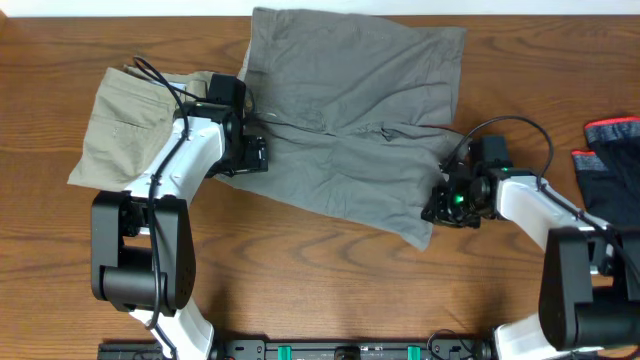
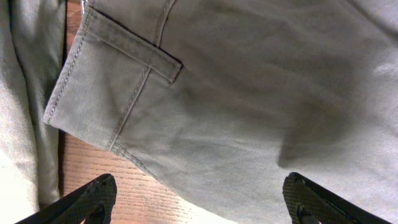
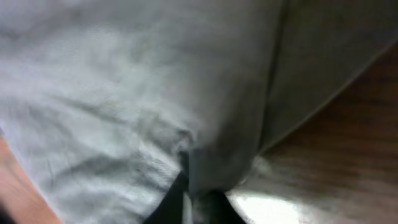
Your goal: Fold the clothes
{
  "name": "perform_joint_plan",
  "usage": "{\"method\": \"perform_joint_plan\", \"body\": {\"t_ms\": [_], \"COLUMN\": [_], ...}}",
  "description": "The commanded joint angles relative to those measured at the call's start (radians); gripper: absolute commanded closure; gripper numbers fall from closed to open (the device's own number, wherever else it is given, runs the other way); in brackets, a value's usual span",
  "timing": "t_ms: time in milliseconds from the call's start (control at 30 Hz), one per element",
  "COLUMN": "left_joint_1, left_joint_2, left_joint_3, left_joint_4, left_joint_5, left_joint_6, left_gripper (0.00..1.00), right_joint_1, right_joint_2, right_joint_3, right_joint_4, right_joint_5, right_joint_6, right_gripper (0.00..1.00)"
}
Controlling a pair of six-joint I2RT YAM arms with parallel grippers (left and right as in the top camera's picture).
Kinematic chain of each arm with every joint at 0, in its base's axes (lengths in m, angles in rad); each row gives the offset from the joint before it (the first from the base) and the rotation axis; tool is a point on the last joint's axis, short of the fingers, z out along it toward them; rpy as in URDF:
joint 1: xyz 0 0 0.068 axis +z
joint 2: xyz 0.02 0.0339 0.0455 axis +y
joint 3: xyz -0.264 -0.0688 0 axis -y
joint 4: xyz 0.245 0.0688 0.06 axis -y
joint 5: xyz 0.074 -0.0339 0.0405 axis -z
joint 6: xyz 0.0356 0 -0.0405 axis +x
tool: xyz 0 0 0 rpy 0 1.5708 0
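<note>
I should next grab the grey shorts' near corner [image 1: 231, 180] [image 2: 79, 122] by the belt loop with my left gripper, opposite my right gripper, and then fold the shorts over.
The grey shorts [image 1: 350, 120] lie spread on the wooden table, reaching from the far edge down to the front right. My left gripper [image 1: 250, 152] is open at the shorts' left edge; its wrist view shows both fingers apart [image 2: 199, 199] over the hem and belt loop of the grey shorts [image 2: 236, 106], holding nothing. My right gripper [image 1: 440, 205] sits at the shorts' lower right corner. In the right wrist view its fingers [image 3: 193, 205] are pinched on a fold of the grey fabric [image 3: 155, 93].
Beige shorts [image 1: 125, 125] lie at the far left under my left arm, also visible in the left wrist view [image 2: 18, 112]. A dark garment with red trim [image 1: 612, 160] lies at the right edge. Bare wood [image 1: 330, 280] fills the front.
</note>
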Motion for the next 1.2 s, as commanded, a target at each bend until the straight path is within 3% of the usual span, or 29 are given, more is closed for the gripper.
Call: {"method": "perform_joint_plan", "body": {"t_ms": [0,333,633,767,933,1000,1033,1100,1167], "left_joint_1": [0.003,0.014,0.014,0.014,0.014,0.014,0.014,0.014,0.015], "left_joint_2": [-0.004,-0.003,-0.003,-0.003,-0.003,-0.003,-0.003,-0.003,-0.003], "left_joint_3": [-0.003,-0.003,-0.021,-0.092,-0.18,-0.221,-0.235,-0.259,-0.263], "left_joint_4": [-0.012,-0.015,-0.113,-0.115,-0.083,-0.041,-0.021,0.031,0.071], "left_joint_5": [-0.008,-0.008,0.092,0.218,0.262,0.262,0.261,0.261,0.253], "left_joint_6": [-0.001,-0.001,-0.002,-0.002,-0.01,-0.026,-0.029,-0.029,-0.029], "left_gripper": [0.13,0.13,0.12,0.12,0.13,0.21,0.35,0.6,0.78], "right_joint_1": [-0.002,-0.176,-0.197,-0.197,-0.197,-0.197,-0.197,-0.198,-0.199], "right_joint_2": [0.048,-0.148,-0.166,-0.166,-0.166,-0.166,-0.166,-0.166,-0.166], "right_joint_3": [-0.021,0.192,0.218,0.218,0.218,0.218,0.218,0.218,0.218], "right_joint_4": [-0.008,-0.304,-0.309,-0.31,-0.313,-0.314,-0.317,-0.327,-0.343], "right_joint_5": [0.069,0.272,0.243,0.243,0.243,0.243,0.243,0.244,0.249], "right_joint_6": [0.025,-0.072,-0.071,-0.071,-0.071,-0.062,-0.06,-0.06,-0.042], "right_gripper": [0.99,0.99,0.99,0.99,0.96,0.93,0.88,0.69,0.59]}}
